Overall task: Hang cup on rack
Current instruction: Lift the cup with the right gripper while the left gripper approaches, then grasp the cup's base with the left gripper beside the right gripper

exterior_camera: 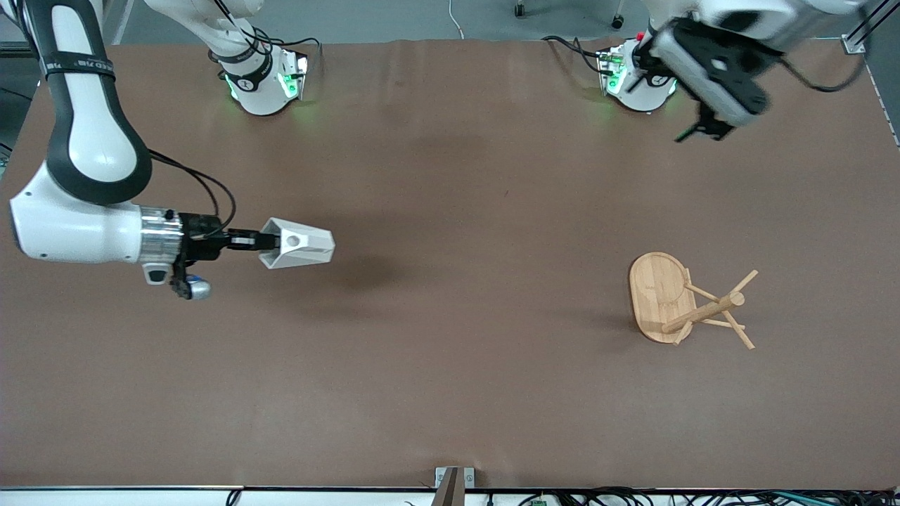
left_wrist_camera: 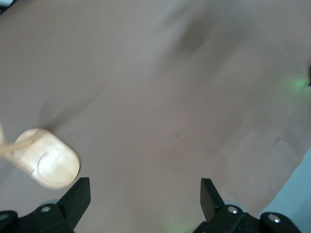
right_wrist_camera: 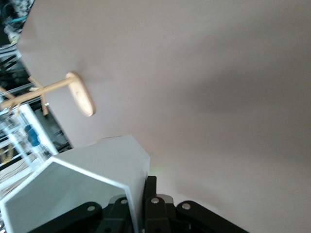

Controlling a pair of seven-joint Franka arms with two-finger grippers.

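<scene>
My left gripper will grab the cup by its narrow base [exterior_camera: 323, 246] next. The cup can then hang on the rack, because the cup's handle hole stays free.
My right gripper [exterior_camera: 261, 242] is shut on the rim wall of the white faceted cup [exterior_camera: 301, 245] and holds it on its side above the table, toward the right arm's end. The narrow base points away from the gripper, and the handle hole faces up. In the right wrist view one finger is inside the cup [right_wrist_camera: 92, 177] and one outside, by the gripper [right_wrist_camera: 141, 196]. The bamboo rack [exterior_camera: 692, 303] stands toward the left arm's end; it also shows in the right wrist view [right_wrist_camera: 80, 97] and the left wrist view [left_wrist_camera: 48, 158]. My left gripper [exterior_camera: 703, 130] is open and empty, high near its base [left_wrist_camera: 146, 199].
The brown table [exterior_camera: 450, 365] carries only the rack. The two arm bases [exterior_camera: 264, 81] [exterior_camera: 636, 81] stand along its edge farthest from the front camera. A small metal bracket [exterior_camera: 453, 483] sits at the nearest edge. Cables lie off the table at the bottom.
</scene>
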